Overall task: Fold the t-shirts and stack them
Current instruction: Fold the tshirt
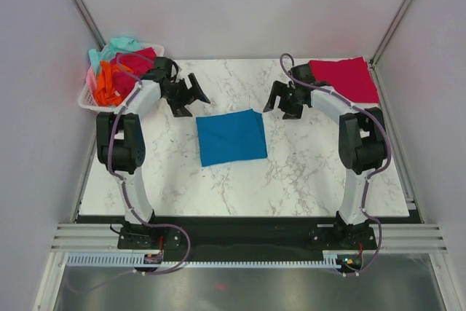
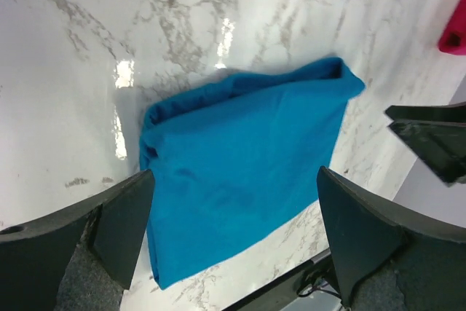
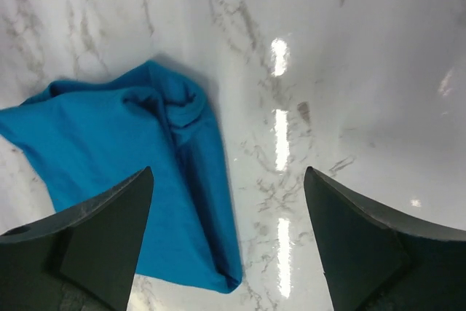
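My right gripper should next grab the layers of the folded blue t-shirt at the back corner nearest the crimson t-shirt (image 1: 344, 78), to stack the blue t-shirt there.
A teal-blue t-shirt (image 1: 231, 138) lies folded into a rough square in the middle of the table, flat and untouched. A crimson t-shirt (image 1: 344, 78) lies folded at the back right corner. My left gripper (image 1: 193, 101) hovers open just behind the blue shirt's left corner. In the left wrist view the blue shirt (image 2: 244, 165) shows below and between the spread fingers of that gripper (image 2: 234, 176), which hold nothing. My right gripper (image 1: 280, 109) hovers open off the shirt's back right corner. In its wrist view, that gripper (image 3: 228, 172) is empty over the blue shirt's (image 3: 124, 172) edge.
A white plastic basket (image 1: 86, 100) at the back left holds several crumpled shirts: orange (image 1: 111, 84), mint (image 1: 116, 47) and magenta-red (image 1: 138, 60). Grey walls close in the sides and back. The table's dark front edge (image 2: 291, 282) lies well in front of the blue shirt, across a wide bare strip.
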Robot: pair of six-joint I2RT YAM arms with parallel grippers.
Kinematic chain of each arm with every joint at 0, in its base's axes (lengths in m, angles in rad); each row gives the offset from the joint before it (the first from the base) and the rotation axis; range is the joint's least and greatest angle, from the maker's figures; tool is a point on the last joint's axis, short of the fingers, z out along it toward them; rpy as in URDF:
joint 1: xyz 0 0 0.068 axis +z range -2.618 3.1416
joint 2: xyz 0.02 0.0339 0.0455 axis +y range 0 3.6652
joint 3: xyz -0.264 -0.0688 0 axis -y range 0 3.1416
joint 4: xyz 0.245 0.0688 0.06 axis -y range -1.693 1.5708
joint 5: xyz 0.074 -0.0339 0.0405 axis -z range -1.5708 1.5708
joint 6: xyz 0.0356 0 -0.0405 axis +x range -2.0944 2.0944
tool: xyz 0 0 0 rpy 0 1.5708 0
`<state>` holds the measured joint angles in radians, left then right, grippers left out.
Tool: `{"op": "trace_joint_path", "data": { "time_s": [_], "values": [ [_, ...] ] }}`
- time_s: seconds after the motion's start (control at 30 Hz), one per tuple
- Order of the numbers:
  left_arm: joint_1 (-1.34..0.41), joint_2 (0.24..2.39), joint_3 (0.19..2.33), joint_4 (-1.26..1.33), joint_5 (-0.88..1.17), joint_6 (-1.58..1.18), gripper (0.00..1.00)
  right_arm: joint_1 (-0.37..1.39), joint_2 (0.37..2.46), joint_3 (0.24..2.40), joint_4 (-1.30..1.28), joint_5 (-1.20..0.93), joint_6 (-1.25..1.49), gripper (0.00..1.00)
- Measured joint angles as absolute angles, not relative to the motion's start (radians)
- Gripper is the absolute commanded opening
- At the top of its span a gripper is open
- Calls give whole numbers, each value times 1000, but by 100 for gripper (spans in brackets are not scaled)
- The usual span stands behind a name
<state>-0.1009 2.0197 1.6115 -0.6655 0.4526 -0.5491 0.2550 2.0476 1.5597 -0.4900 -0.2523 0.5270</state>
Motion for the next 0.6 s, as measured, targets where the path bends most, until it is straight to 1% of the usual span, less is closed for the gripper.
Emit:
{"op": "trace_joint_path", "data": {
  "time_s": [0.07,0.17,0.27,0.4,0.5,0.6],
  "values": [
    [-105,1944,1580,-657,452,-539,100,260,1979,1439,-417,-309,535,95],
    [-113,1785,1481,-659,450,-523,100,268,1957,1348,-326,-388,548,97],
    [-124,1615,1359,-659,448,-501,100,273,1976,1308,-264,-438,558,97],
    [-135,1380,1182,-672,439,-474,100,273,2020,1308,-177,-495,583,96],
    [-137,1211,1062,-683,417,-458,100,278,2056,1317,-100,-538,599,91],
    [-137,1104,991,-694,398,-449,100,299,2106,1341,-19,-577,616,77]
  ]
}}
